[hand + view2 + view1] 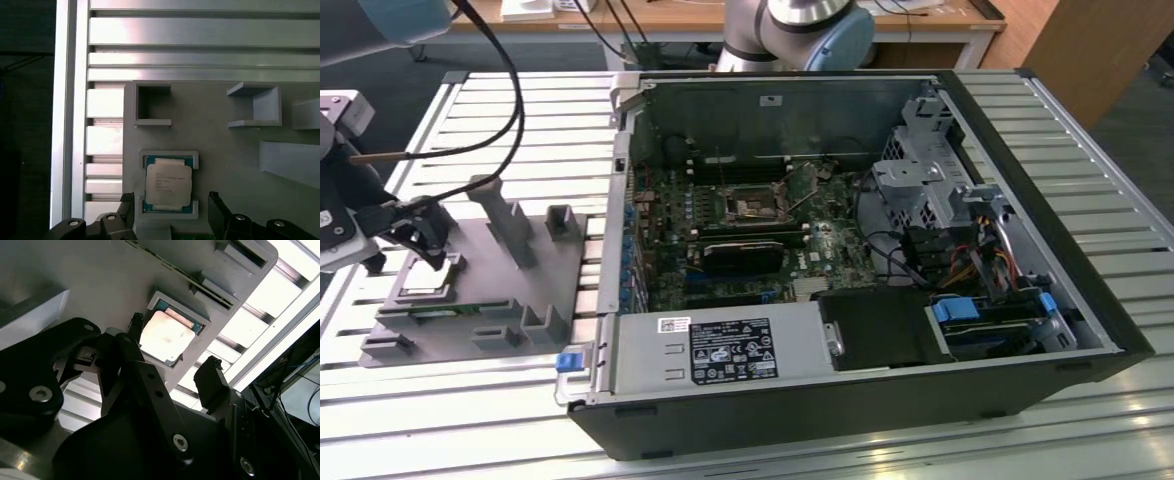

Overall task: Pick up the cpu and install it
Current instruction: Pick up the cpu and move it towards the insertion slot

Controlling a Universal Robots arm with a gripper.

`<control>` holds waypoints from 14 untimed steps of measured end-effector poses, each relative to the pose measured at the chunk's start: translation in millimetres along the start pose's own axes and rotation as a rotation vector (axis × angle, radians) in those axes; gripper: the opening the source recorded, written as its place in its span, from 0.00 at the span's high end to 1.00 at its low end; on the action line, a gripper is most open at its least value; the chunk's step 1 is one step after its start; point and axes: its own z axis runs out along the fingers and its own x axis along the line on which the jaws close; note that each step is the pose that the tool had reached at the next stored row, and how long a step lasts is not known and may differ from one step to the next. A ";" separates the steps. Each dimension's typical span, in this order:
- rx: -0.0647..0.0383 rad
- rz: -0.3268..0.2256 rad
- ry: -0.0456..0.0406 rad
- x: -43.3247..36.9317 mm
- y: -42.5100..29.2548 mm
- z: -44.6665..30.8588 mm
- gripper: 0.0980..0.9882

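Observation:
My gripper grabs the cpu by its exposed side edges next, since the tray's raised brackets wrap the opposite ends of the cpu (168,186).
The cpu (168,186) is a small square chip with a silver top, and it lies flat in a framed pocket of the grey tray (225,150). In both wrist views my gripper (171,202) is open, one black fingertip on each side of the chip and neither touching it. The second wrist view has the cpu (165,335) between the two spread fingers of the gripper (172,347). Seen from the exterior view, the gripper (420,240) hangs just above the cpu (430,292) at the tray's (494,300) left end. The motherboard's dark socket (754,207) sits inside the open computer case.
The open computer case (854,260) stands at the exterior view's right of the tray, full of cables and drive bays. Grey posts and empty pockets (152,105) rise from the tray. A thin green circuit strip (447,312) lies beside the cpu pocket. Ribbed metal tabletop (200,37) surrounds everything.

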 end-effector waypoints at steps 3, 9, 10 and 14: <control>0.000 0.000 0.0000 -0.1 1.2 5.2 0.33; 0.000 0.000 0.0000 0.0 1.3 16.2 0.33; 0.000 0.000 0.0000 0.0 1.3 17.7 0.33; 0.001 0.000 0.0001 0.1 3.0 20.8 0.33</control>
